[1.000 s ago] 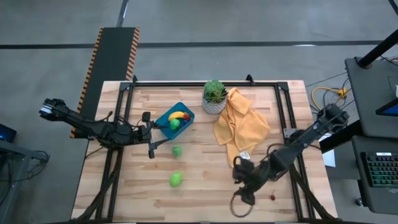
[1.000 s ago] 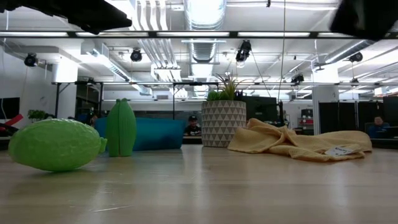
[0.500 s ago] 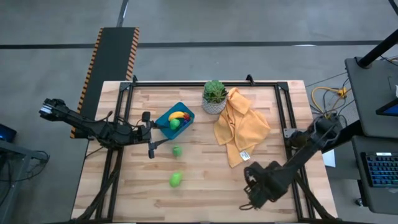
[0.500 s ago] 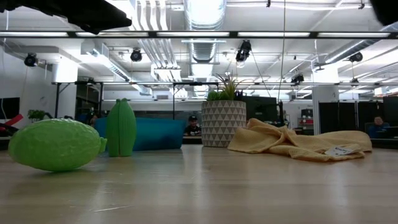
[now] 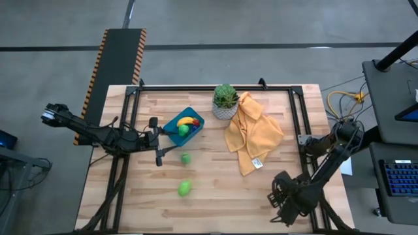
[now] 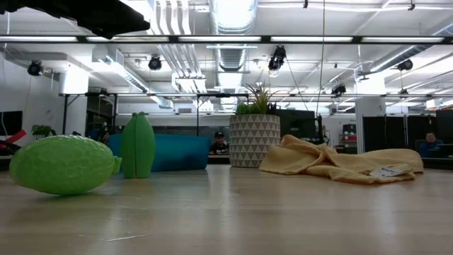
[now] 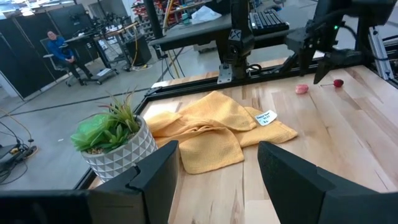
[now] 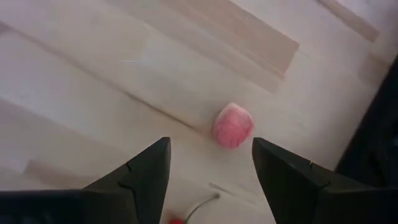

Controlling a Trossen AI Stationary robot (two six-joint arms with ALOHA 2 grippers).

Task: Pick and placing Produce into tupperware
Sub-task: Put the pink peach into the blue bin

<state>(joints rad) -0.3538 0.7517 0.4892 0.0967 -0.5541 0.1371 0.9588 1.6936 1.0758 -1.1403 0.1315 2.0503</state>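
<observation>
My right gripper grabs the small pink-red piece by its rounded middle [image 8: 233,128] next, to put it into the blue tupperware.
The blue tupperware [image 5: 175,124] sits at the table's far left middle with a yellow banana [image 5: 186,120], a green piece and a red piece in it. Two green produce pieces [image 5: 186,157] [image 5: 185,188] lie on the table nearer the front; they also show in the low view [image 6: 138,145] [image 6: 64,165]. My right gripper [image 8: 210,142] is open over the table's near right corner [image 5: 284,201], above a small pink-red piece [image 8: 232,126] and a red one with a stem [image 8: 177,219]. My left gripper [image 5: 159,140] waits open beside the tupperware. A purple eggplant shows in the tupperware.
A potted green plant in a white patterned pot [image 5: 225,103] stands at the far middle. A yellow cloth [image 5: 251,130] lies spread to its right. The table's metal frame rail [image 5: 304,137] runs along the right edge. Bare wood lies in the table's near middle.
My right gripper has gone toward the table's right and near edges, away from the yellow cloth, and now hangs over the near right corner. Its dark shape has left the low view's upper right.
</observation>
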